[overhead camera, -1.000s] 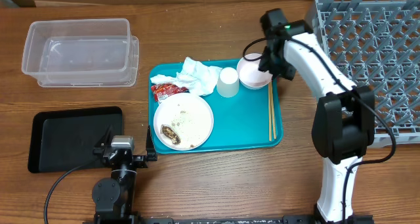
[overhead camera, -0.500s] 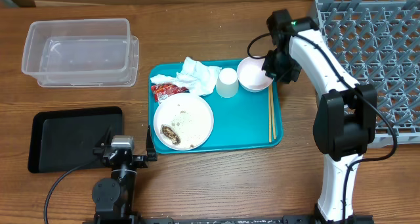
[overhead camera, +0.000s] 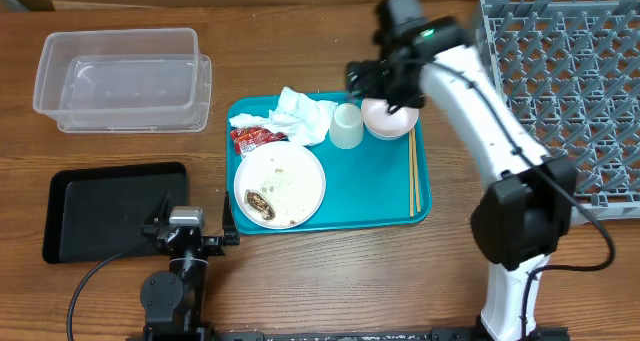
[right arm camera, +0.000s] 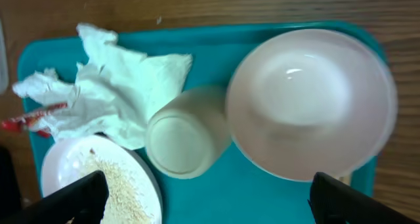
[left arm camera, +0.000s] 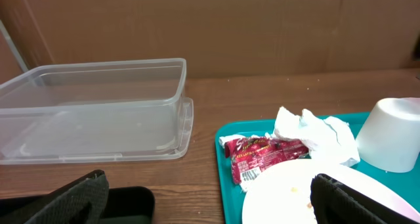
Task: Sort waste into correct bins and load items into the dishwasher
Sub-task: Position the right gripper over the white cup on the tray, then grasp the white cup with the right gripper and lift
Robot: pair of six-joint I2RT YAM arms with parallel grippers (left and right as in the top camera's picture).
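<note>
The upside-down cup needs to go into the dish rack with its opening facing down, so my right gripper should next hold the cup across its sides from its base end and keep the cup's rim free.
On the teal serving tray (overhead camera: 370,196) sit a white plate (overhead camera: 290,176) with rice and a brown scrap (overhead camera: 260,203), a crumpled napkin (overhead camera: 300,116), a red wrapper (overhead camera: 252,136), an upturned cup (overhead camera: 347,126), a small bowl (overhead camera: 385,121) and chopsticks (overhead camera: 412,171). My right gripper (overhead camera: 383,86) hangs open and empty above the cup (right arm camera: 187,135) and bowl (right arm camera: 312,106); its fingers (right arm camera: 210,204) are spread wide. My left gripper (overhead camera: 190,233) rests open and empty at the table's front, with its jaws (left arm camera: 210,204) facing the wrapper (left arm camera: 262,155) and plate (left arm camera: 289,191).
A clear plastic tub (overhead camera: 120,79) stands at the back left and a black tray (overhead camera: 100,211) at the front left, just beside my left gripper. The grey dish rack (overhead camera: 570,81) fills the right side. The right arm's base stands at the front right.
My right gripper has swung from the bowl's right side up and to the left, and now hangs over the cup and bowl. The left arm has not moved.
</note>
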